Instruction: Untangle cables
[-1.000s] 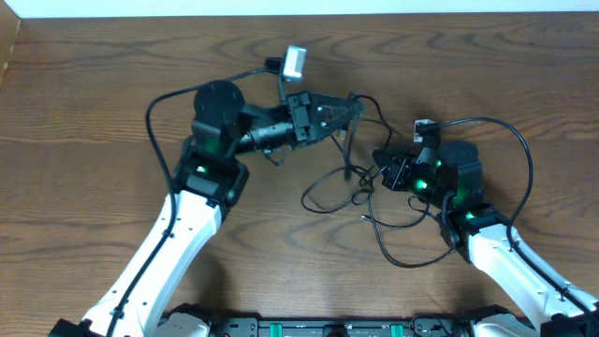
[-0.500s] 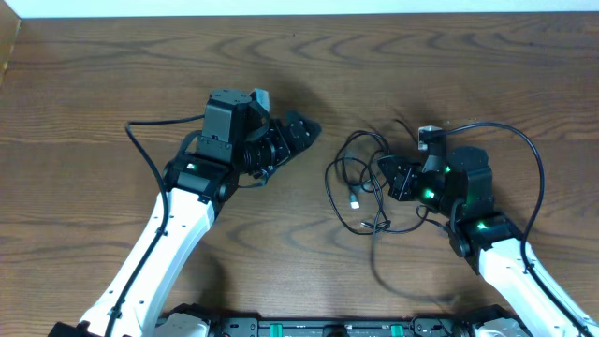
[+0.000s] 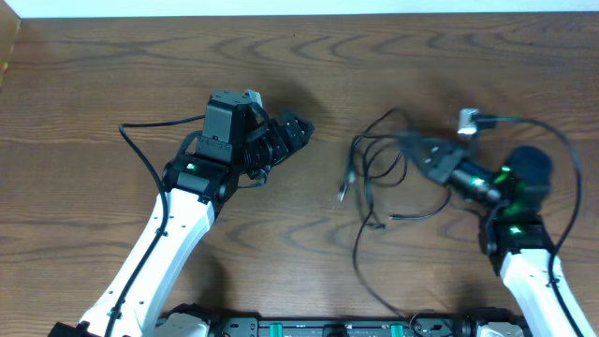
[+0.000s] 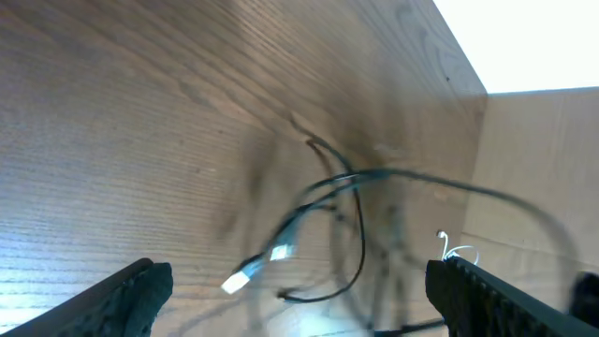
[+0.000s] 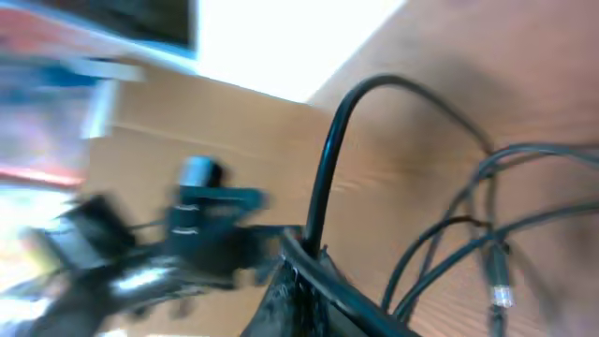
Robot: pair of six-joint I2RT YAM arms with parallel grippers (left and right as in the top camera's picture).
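My left gripper will grab the top pieces of the black cable tangle next, so the dangling cable pieces stay free for my right gripper to untangle.
A tangle of thin black cables (image 3: 372, 178) hangs right of the table's middle, with a small metal plug (image 3: 343, 194) dangling at its left side. My right gripper (image 3: 418, 153) is shut on the bundle's upper right strands. In the right wrist view its jaws (image 5: 309, 267) pinch a black cable (image 5: 327, 159) that rises straight out of them, and other strands and a plug (image 5: 502, 296) trail to the right. My left gripper (image 3: 298, 129) stands open, apart from the tangle and to the left of it. Its wrist view shows the blurred cables (image 4: 348, 192) ahead between wide fingers (image 4: 131, 292), with nothing held.
A cardboard box edge (image 3: 7, 42) shows at the far left corner. The arms' own thick black wires (image 3: 140, 150) (image 3: 560, 140) loop beside the left arm and over the right arm. A black rail (image 3: 328, 328) runs along the near edge.
My left gripper opened, let go of the cables and drew back left. My right gripper, still shut, carried the tangle to the right as that arm swung outward.
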